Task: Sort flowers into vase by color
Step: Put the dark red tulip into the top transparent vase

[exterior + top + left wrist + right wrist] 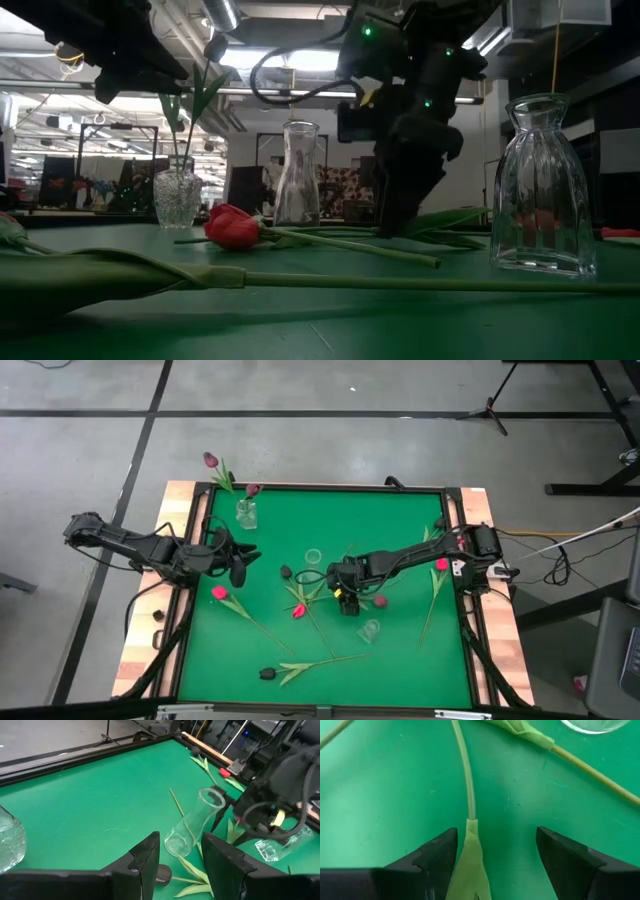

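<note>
I need to grab the tulip with my right gripper by the base of its leaf (472, 826). Then the tulip's long bare stem stays free to go into a vase.
Several tulips lie on the green table: pink-red heads (220, 593) (298, 611) (441, 565), dark heads (286, 572) (267, 673). Two more stand in a textured glass vase (246, 513) near the far edge. Clear vases stand at centre (313, 557) and nearer (370, 630). My right gripper (345, 603) (495, 835) points down at mid-table, open, its fingers on either side of a green stem (468, 795) where a leaf begins (470, 850). My left gripper (243, 565) (180, 865) hovers open at the left, facing the centre vase (192, 827).
A raised frame (320, 487) rims the table. In the low view a red tulip (232, 228) and a long stem (400, 282) lie close in front, with a clear vase (540, 190) at the right. Open green cloth lies toward the far right (390, 520).
</note>
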Robot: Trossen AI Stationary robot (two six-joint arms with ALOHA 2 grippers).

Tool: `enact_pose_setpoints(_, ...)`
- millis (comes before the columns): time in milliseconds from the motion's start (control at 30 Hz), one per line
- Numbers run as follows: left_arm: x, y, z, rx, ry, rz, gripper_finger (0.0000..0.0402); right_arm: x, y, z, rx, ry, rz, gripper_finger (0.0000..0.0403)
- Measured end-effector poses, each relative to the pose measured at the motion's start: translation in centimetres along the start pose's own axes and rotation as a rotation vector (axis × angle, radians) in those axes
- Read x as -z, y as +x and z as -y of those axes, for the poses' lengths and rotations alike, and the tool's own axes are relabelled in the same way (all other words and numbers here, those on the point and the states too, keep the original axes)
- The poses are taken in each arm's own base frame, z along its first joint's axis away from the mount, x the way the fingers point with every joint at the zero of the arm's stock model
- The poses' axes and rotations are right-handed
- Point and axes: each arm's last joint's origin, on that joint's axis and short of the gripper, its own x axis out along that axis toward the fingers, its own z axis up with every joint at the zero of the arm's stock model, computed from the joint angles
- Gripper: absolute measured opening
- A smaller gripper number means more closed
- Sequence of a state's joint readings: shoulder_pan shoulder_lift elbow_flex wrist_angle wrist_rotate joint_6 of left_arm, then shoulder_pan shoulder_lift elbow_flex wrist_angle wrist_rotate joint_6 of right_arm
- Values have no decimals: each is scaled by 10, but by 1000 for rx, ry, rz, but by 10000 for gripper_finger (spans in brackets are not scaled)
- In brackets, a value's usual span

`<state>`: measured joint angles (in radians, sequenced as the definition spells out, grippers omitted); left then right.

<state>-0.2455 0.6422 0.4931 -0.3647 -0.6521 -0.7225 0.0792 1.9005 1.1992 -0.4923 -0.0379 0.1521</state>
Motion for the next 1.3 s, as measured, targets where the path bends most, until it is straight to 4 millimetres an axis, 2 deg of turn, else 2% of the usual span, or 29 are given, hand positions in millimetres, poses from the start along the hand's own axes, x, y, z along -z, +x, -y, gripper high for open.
enact_pose_setpoints(133, 0, 0, 0, -1, 1, -1, 141, 1, 2, 1, 18, -1, -7, 267)
enact_pose_setpoints(233, 0, 0, 0, -1, 1, -1, 141, 1, 2, 1, 35, -1, -7, 247)
enact_pose_setpoints(667, 0, 0, 0, -1, 1, 0, 141, 2, 2, 1, 37, -52, -19, 16)
enact_pose_setpoints(733, 0, 0, 0, -1, 0, 0, 141, 3, 2, 2, 42, -55, -29, 11)
enact_pose_setpoints(900, 0, 0, 0, -1, 0, 0, 141, 6, 2, 3, 74, -54, -56, 27)
enact_pose_setpoints(1033, 0, 0, 0, -1, 0, 0, 141, 8, -1, 3, 85, -54, -82, 9)
enact_pose_setpoints(1300, 0, 0, 0, -1, 0, 1, 141, -14, -30, 2, 192, -100, -128, 17)
